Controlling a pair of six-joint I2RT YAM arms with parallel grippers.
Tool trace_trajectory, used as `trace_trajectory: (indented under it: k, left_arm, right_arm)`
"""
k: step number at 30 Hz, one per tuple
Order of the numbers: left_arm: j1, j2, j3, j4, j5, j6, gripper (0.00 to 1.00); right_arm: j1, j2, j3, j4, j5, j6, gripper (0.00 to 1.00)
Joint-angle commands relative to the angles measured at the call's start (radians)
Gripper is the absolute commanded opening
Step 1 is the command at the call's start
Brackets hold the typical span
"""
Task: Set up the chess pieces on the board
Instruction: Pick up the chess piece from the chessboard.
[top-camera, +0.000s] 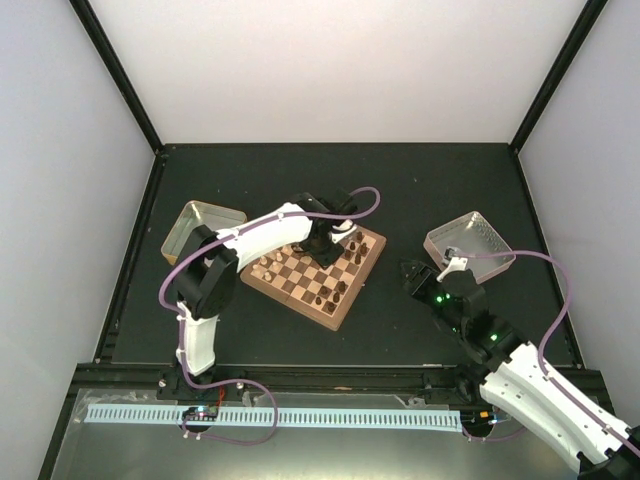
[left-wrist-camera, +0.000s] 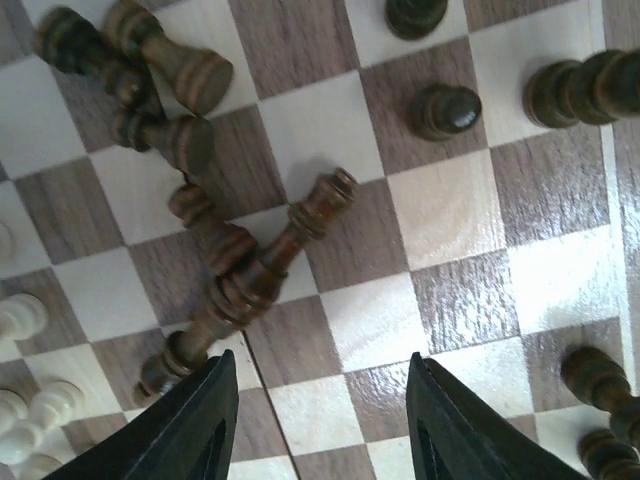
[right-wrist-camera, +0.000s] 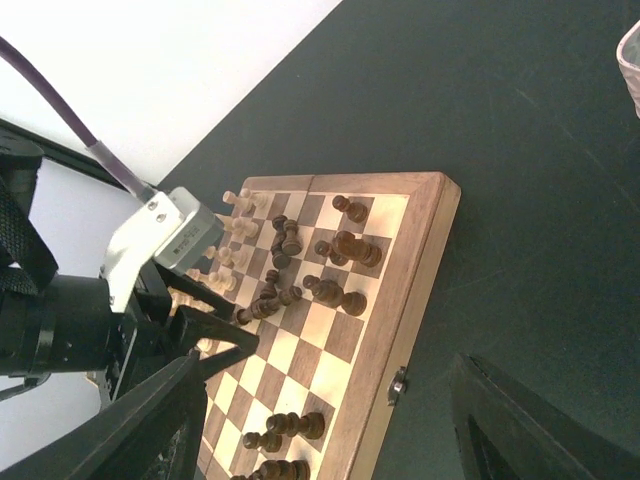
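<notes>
My left gripper will next grab the long fallen dark piece's lower body, leaving its head free for my right gripper.
The board lies tilted at mid table. Dark brown chess pieces and cream pieces stand or lie on it. My left gripper hovers low over the board's far half, open and empty. In the left wrist view its fingertips frame bare squares just below a heap of fallen dark pieces; a dark pawn stands beyond and cream pieces are at the left. My right gripper is open and empty off the board's right side. The right wrist view shows the board and dark pieces.
A shallow metal tray sits left of the board, partly behind the left arm. A second metal tray sits right of it, behind the right gripper. The black tabletop is bounded by white walls. The left arm's wrist camera hangs over the board.
</notes>
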Motion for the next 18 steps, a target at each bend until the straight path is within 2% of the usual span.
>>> trace_trajectory:
  k: [1, 4, 11, 18]
  left_arm:
    - [0.016, 0.001, 0.025, 0.046, -0.046, 0.056, 0.49]
    - [0.020, 0.007, 0.025, 0.055, -0.053, 0.074, 0.49]
    - [0.038, 0.062, 0.055, 0.044, -0.064, 0.098, 0.33]
    - [0.038, 0.081, 0.056, 0.061, -0.080, 0.132, 0.32]
  right_arm:
    - [-0.002, 0.014, -0.002, 0.026, -0.002, 0.005, 0.67]
    - [-0.002, 0.021, -0.001, 0.029, -0.005, 0.006, 0.68]
    - [-0.003, 0.030, 0.002, 0.035, -0.004, 0.003, 0.68]
    - [-0.002, 0.053, 0.010, 0.042, -0.015, -0.001, 0.68]
